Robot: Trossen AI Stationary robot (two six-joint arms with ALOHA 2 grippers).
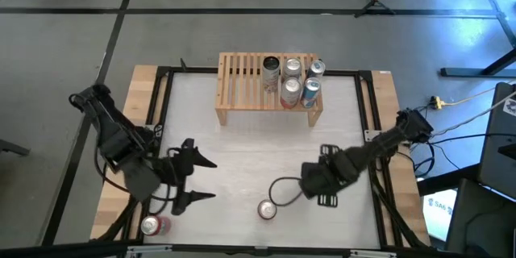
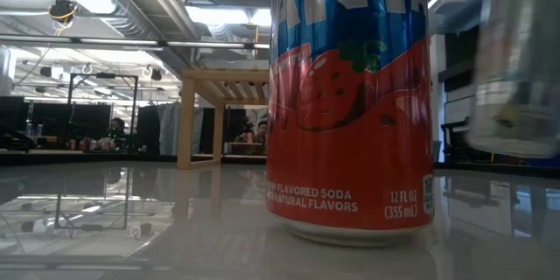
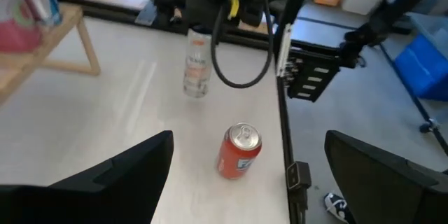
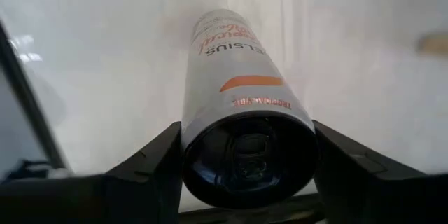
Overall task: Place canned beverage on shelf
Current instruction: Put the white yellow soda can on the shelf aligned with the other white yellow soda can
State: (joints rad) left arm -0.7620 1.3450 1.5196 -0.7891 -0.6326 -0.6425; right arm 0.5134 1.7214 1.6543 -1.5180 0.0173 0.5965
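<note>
The slim can's lower end (image 4: 220, 19) hangs above the white table, so my right gripper must keep holding the can, or it would fall. I should lower the can about 4 cm first, then open my right gripper to let go.
The light-wood shelf (image 1: 268, 89) stands at the table's far middle, with several cans (image 1: 292, 81) upright on the right part of its slatted top. It also shows in the low view (image 2: 223, 114). My right gripper (image 1: 310, 179) is shut on a slim white can (image 3: 198, 63) at the table's near right. A red soda can (image 1: 267, 209) stands upright on the table near its front edge and fills the low view (image 2: 350, 96). My left gripper (image 1: 201, 179) is open and empty at the near left, with the red can ahead of it (image 3: 238, 150). My right gripper pinches the white can's side wall (image 4: 210, 140) between its two fingers (image 4: 150, 164), close to the can's upper end. The fingers come from above. The can hangs upright below them, and its lower end (image 2: 516, 144) shows clear of the table in the low view.
Another red can (image 1: 151, 225) stands on the white table top at the near left corner. A black cable loop (image 1: 282, 189) hangs beside my right gripper. The left part of the shelf top (image 1: 238, 81) is bare. A dark frame (image 1: 367, 113) runs around the white table top.
</note>
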